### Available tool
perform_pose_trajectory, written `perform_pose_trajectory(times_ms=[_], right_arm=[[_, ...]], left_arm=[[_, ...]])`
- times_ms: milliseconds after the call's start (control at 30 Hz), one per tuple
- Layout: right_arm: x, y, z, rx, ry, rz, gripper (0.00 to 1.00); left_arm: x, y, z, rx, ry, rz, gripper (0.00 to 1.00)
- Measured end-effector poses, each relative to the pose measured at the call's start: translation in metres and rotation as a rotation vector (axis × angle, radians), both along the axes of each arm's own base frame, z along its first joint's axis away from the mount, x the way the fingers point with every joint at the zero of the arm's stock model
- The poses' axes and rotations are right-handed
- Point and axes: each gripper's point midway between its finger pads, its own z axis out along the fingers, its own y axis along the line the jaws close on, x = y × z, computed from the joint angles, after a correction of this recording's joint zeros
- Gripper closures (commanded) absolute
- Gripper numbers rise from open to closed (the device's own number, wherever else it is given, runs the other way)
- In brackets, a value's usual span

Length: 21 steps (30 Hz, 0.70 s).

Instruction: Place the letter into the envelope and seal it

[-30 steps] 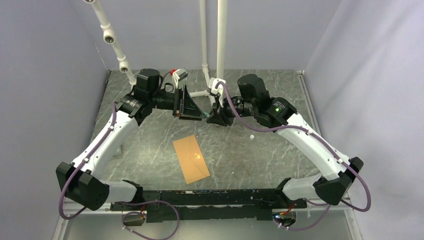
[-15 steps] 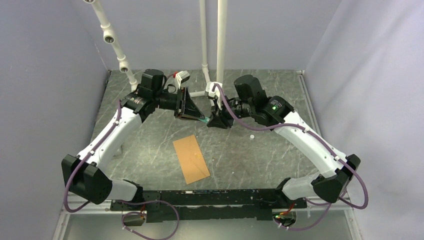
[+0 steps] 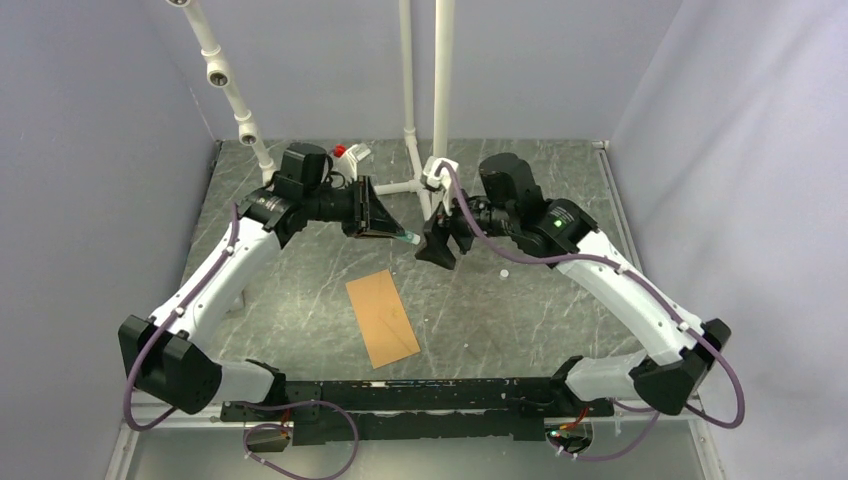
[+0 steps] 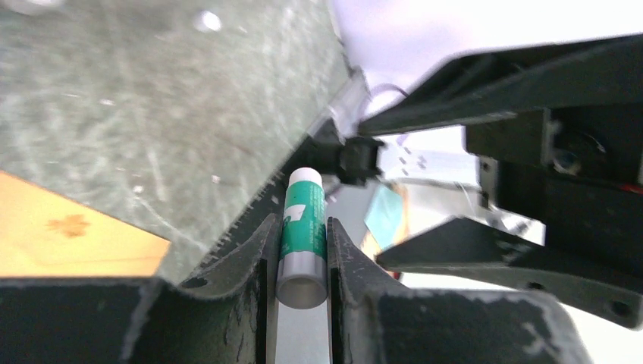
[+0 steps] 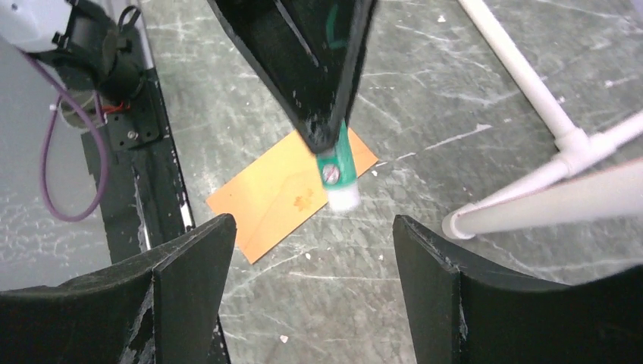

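Note:
I need to cap the glue stick [image 4: 303, 235], so my right gripper needs to grab the small white bit [image 4: 208, 21] around its sides toward its closed end, and its opening stays free.
The orange-brown envelope [image 3: 382, 318] lies flat on the stone-patterned table, near the front middle; it also shows below both wrists [image 5: 280, 193] [image 4: 61, 235]. The letter is out of view. My left gripper [image 3: 393, 231] hangs above the table behind the envelope, shut on a green and white glue stick [image 4: 303, 235], whose white end pokes out past the fingertips [image 5: 337, 171]. My right gripper [image 3: 440, 246] faces it from the right, a short way off, open with nothing between its fingers [image 5: 189, 280].
White pipe stands [image 3: 440, 90] rise at the back middle, and one pipe foot [image 5: 531, 83] lies just behind the grippers. A small white bit [image 3: 505, 272] sits on the table under the right arm. A red piece sits on my left arm, by its wrist camera.
My right gripper has opened off the glue stick and drawn slightly back to the right. My left gripper's jaws have closed on the stick and now carry it alone.

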Motion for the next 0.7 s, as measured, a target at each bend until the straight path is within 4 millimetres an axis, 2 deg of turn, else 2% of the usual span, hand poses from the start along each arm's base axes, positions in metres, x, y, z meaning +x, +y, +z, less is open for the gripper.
perform_pose_trajectory(times_ms=[100,233,367,467,533,633,700], right_arm=[[0.005,-0.015,0.003,0.037,0.013,-0.094,0.21],[0.035,-0.057,0.009,0.107,0.03,-0.37,0.24],[0.069,-0.114,-0.002,0.146,0.076,-0.733,0.26],[0.085,-0.147,-0.024,0.118,0.146,-0.965,0.29],[0.091,-0.16,-0.042,0.082,0.196,-1.07,0.32],[0.096,-0.179,-0.09,-0.026,0.28,-1.205,0.33],[0.091,-0.186,-0.122,-0.104,0.32,-1.239,0.33]], left_arm=[[0.014,0.011,-0.007,0.077,-0.041,0.12,0.98],[0.022,0.028,-0.002,0.115,-0.129,0.246,0.98],[0.024,0.038,0.003,0.123,-0.193,0.318,0.98],[0.03,0.04,0.004,0.124,-0.212,0.342,0.98],[0.033,0.042,0.003,0.126,-0.217,0.353,0.98],[0.035,0.042,0.002,0.124,-0.221,0.359,0.98],[0.036,0.043,-0.001,0.126,-0.219,0.361,0.98]])
